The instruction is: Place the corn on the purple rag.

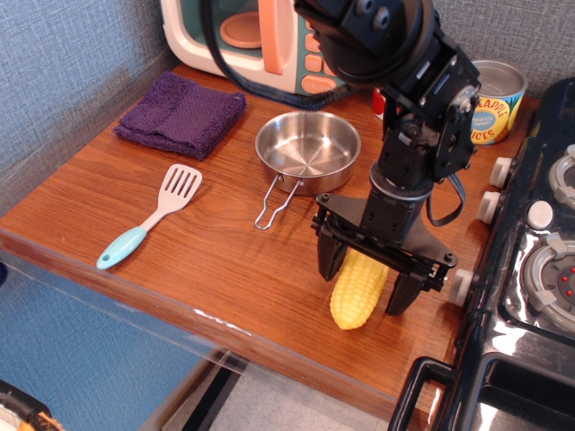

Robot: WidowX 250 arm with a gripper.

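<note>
My gripper takes the yellow corn by the end (367, 267) opposite its rounded tip next, to lay it on the purple rag (180, 114).
The yellow corn (357, 293) lies on the wooden counter near the front right, long axis running near to far. My gripper (367, 276) is open and lowered over it, one finger (330, 259) on its left side and the other (401, 292) on its right; the arm hides the cob's far end. The dark purple rag (180, 114) lies folded at the back left of the counter, well away from the gripper.
A steel pan (307, 151) with a wire handle sits mid-counter. A blue-handled white spatula (150, 227) lies front left. A toy microwave (260, 36) and a pineapple can (494, 99) stand at the back. A black stove (530, 269) borders the right.
</note>
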